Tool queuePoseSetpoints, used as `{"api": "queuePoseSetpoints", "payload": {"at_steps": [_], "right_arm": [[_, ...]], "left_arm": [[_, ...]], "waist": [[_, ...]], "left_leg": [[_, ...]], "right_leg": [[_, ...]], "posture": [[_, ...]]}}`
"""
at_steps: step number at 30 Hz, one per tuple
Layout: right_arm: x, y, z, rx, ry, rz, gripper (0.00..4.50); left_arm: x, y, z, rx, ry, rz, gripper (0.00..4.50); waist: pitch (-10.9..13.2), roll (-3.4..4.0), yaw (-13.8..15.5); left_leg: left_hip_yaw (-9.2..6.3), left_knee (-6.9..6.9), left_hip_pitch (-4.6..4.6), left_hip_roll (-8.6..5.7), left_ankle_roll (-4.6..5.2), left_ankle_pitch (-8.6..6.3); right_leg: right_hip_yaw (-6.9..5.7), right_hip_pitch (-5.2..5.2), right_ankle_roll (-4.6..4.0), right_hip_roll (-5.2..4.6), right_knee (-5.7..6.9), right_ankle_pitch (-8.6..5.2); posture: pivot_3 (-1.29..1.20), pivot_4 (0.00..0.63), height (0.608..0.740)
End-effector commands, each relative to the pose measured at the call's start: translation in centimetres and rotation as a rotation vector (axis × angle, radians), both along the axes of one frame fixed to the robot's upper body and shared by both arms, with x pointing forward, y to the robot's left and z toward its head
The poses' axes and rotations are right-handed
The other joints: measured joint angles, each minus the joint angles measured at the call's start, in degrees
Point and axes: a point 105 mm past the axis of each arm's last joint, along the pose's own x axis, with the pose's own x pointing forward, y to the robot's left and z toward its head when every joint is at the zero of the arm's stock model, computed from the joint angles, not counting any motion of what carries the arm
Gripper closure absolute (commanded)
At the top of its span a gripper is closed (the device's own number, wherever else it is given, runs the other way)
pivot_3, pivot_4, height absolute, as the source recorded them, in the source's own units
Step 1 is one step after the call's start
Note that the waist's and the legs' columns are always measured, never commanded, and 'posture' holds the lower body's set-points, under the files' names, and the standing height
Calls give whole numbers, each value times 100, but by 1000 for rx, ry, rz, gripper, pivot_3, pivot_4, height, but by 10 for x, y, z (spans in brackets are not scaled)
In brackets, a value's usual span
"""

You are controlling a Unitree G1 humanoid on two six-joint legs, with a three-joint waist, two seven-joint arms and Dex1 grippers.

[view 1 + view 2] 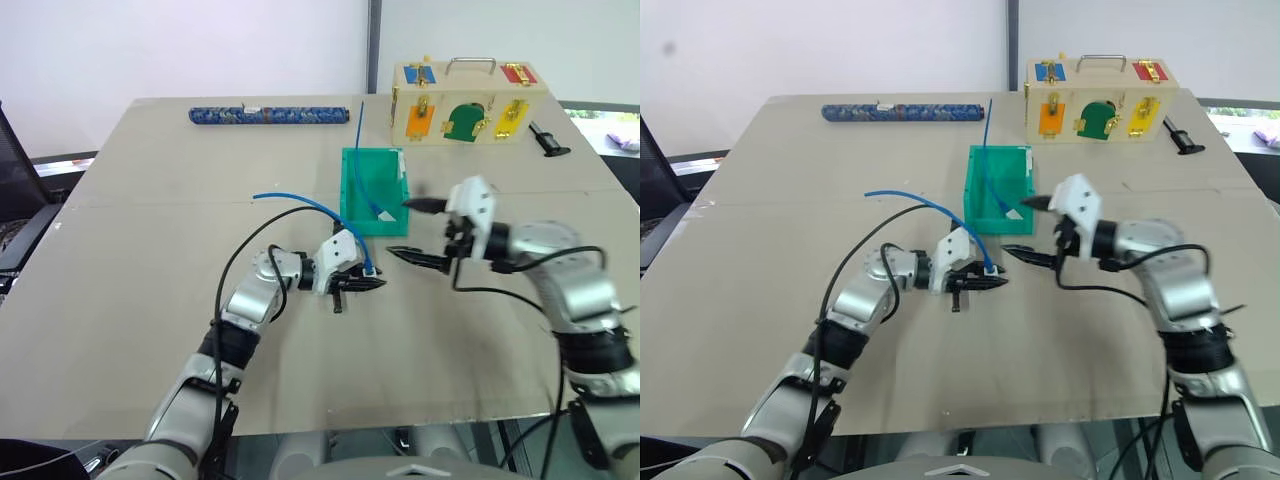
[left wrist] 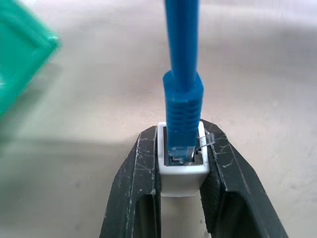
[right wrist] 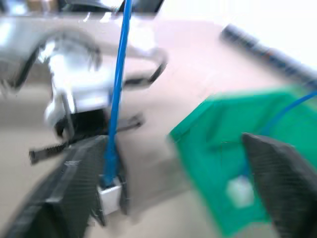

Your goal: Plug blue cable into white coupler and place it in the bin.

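Observation:
The white coupler is hanging over the bare table, short of the teal bin. I need to move it toward the bin before my left gripper lets go of it.
My left gripper is shut on the white coupler, its black fingers pressing both sides of the block. The blue cable has its plug seated in the coupler's socket and arcs up and back to the left over the table. They hang just in front of the teal bin. My right gripper is open to the right of the coupler, near the bin's front right corner, with nothing between its fingers.
Another blue cord with a white end piece lies in the bin and sticks out over its far wall. A wooden latch box stands at the back right, a black tool beside it. A patterned blue roll lies along the far edge.

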Motion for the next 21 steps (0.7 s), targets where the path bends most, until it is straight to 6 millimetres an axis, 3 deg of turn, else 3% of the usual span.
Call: {"api": "queuePoseSetpoints", "payload": {"at_steps": [1,5,8,13,16,21], "right_arm": [[-22,-5,5,15,-21,-54,48],[-40,-16,-2,57,-25,-195,48],[-57,-16,1,106,-70,-278,48],[-77,-13,0,134,-100,-382,48],[-84,-17,-10,135,-88,-468,48],[-89,-23,-19,132,-86,-545,48]], "left_arm": [[-5,7,28,-93,-19,47,4075],[-3,16,38,-119,5,148,4075],[11,16,52,-160,41,231,4075],[42,4,82,-234,117,333,4075],[75,-14,102,-255,164,412,4075],[110,-36,110,-225,161,484,4075]], "waist": [[1,1,20],[10,-1,91],[33,-10,120],[46,-30,131],[50,-39,142],[54,-44,77]], "left_leg": [[-1,-3,0,0,0,0],[5,0,1,-3,1,-1],[5,9,5,-6,1,0],[3,25,23,-6,-1,2],[1,25,21,-10,-1,2],[10,24,18,-22,-1,2]], "right_leg": [[-1,0,0,-1,-2,-1],[2,4,2,-3,-2,-2],[0,13,10,-3,-2,-6],[-30,49,29,0,0,-17],[-31,49,28,1,0,-18],[-19,47,32,-5,-6,-19]], "posture": [[0,150,740],[0,150,740],[0,150,740],[0,150,740],[0,150,740],[0,150,740]]}}
